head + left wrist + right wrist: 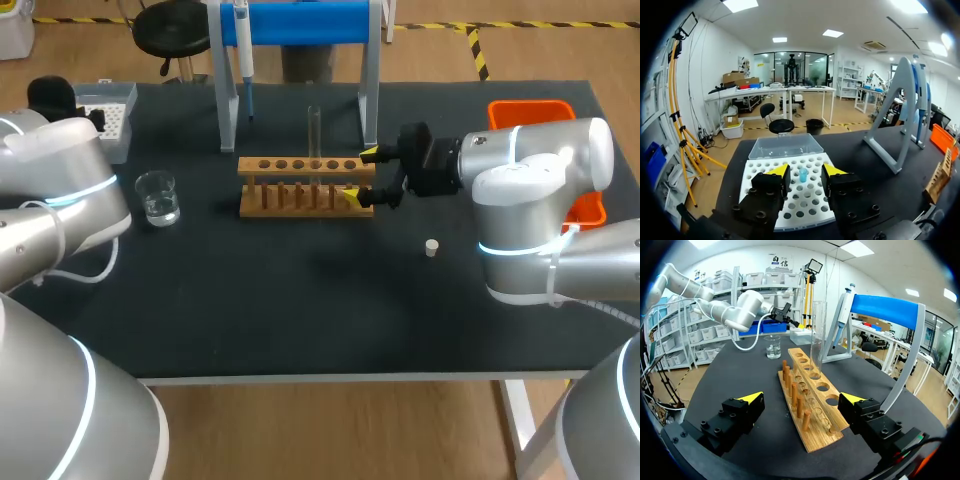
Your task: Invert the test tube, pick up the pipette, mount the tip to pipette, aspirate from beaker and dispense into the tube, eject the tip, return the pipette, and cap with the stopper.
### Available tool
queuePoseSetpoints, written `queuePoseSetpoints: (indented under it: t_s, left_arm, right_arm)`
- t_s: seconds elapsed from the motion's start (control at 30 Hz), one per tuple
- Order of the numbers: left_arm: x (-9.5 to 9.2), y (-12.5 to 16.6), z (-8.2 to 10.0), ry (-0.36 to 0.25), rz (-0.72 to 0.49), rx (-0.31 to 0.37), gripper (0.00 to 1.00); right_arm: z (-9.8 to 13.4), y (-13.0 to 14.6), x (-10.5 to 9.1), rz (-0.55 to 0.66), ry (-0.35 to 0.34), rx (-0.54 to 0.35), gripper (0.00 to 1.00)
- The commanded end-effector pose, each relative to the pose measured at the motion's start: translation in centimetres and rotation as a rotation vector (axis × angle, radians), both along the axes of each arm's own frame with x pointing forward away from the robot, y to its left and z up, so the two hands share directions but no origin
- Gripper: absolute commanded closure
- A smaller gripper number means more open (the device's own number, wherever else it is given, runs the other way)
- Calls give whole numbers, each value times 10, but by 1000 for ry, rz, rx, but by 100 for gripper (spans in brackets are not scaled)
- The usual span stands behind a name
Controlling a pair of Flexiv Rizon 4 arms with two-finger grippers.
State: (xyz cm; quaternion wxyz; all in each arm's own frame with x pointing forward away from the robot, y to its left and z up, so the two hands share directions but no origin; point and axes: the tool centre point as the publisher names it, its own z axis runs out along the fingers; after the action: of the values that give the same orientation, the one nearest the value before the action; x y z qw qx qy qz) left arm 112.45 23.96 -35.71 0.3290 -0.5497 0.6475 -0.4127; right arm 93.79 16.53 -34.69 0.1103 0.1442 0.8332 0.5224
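Note:
The pipette tip sits deep in the white box, and only its collar [803, 171] sticks up. My left gripper needs to grab the tip there next.
A clear test tube [314, 130] stands upright in the wooden rack [305, 185] at mid-table. My right gripper [361, 176] is open at the rack's right end; in the right wrist view the rack [810, 395] lies between its wide-apart fingers, with the tube [817, 335] ahead. The pipette [243, 60] hangs on the blue stand [300, 20]. My left gripper [805, 170] hovers open over the white tip box [760, 175], with a blue tip [803, 174] in the box between its fingers, untouched. A beaker [157, 197] of water stands left of the rack. The small stopper [432, 247] lies on the mat.
An orange bin [545, 112] sits at the back right, partly behind my right arm. The tip box [110, 115] is at the back left corner, its lid open. The stand's grey legs [228, 110] rise just behind the rack.

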Motion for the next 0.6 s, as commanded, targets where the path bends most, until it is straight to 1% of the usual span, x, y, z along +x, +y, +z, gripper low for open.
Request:
queuePoseSetpoints:
  t_s: [0.03, 0.53, 0.6]
  left_arm:
    - [4, 1, -1, 7, -4, -2, 61]
    - [9, 2, -5, 15, -12, -3, 61]
    - [10, 2, -6, 14, -15, -2, 60]
  right_arm:
    - [0, -1, -1, -1, -1, 1, 0]
    - [0, -1, -1, -1, -1, 1, 0]
    - [0, -1, -1, -1, -1, 1, 0]
